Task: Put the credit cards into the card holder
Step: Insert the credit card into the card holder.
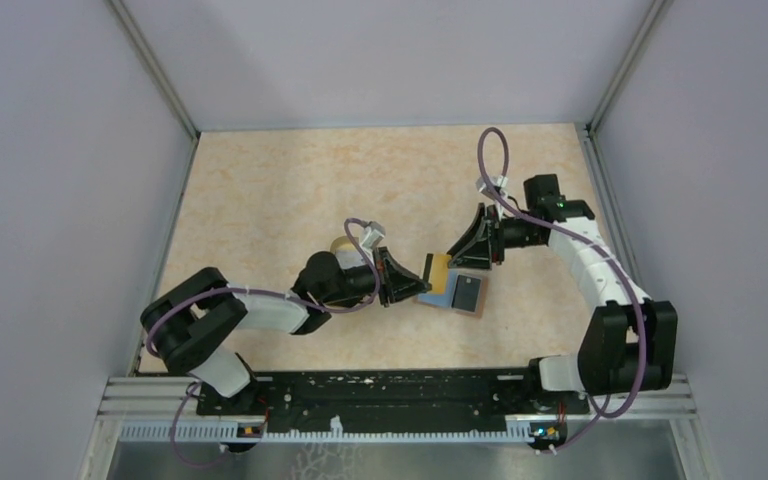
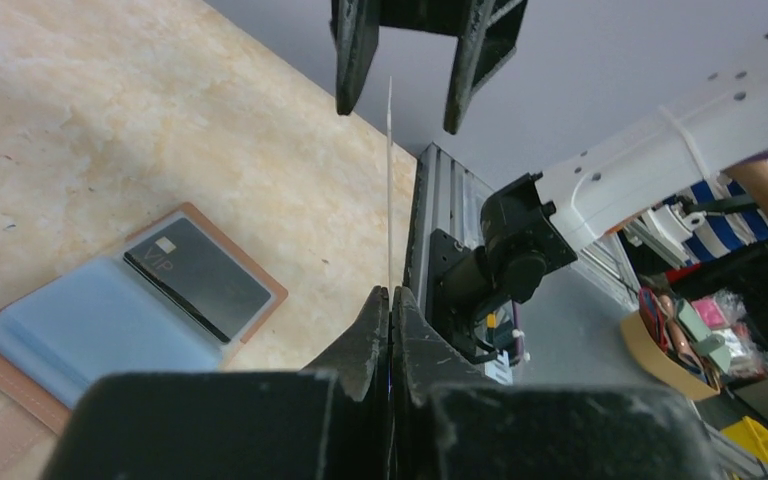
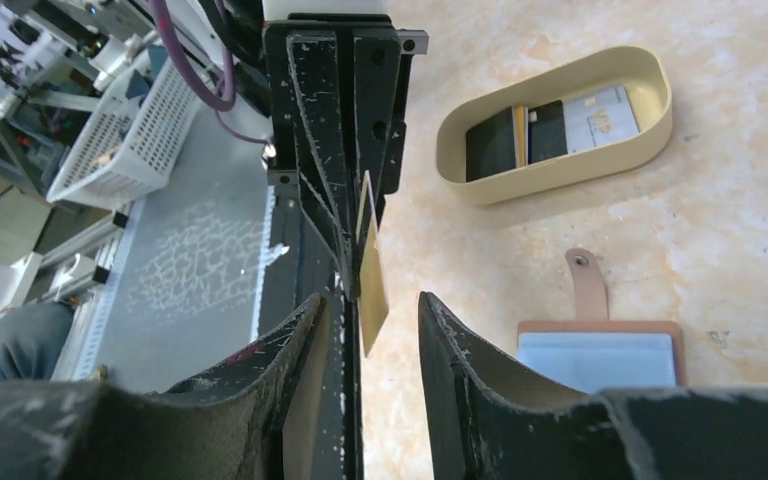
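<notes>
My right gripper grabs the yellow credit card by its plain yellow end [image 1: 443, 267] [image 3: 374, 305] next. That leaves the dark-striped end free to enter the card holder.
My left gripper [image 2: 391, 292] is shut on a thin yellowish credit card [image 2: 390, 180], held on edge above the table [image 1: 437, 271]. The card's far end sits between the fingers of my right gripper [image 3: 372, 300], which stands open around it with a gap on both sides. The card holder [image 1: 443, 297] lies open on the table just below both grippers, light blue inside, with a black card [image 2: 200, 278] lying on its right half. Its tab [image 3: 585, 285] points toward the dish.
An oval tan dish [image 3: 560, 125] holding more cards stands beyond the card holder; in the top view the left arm mostly hides the dish [image 1: 340, 243]. The metal rail [image 1: 390, 385] runs along the near table edge, and grey walls enclose the other sides.
</notes>
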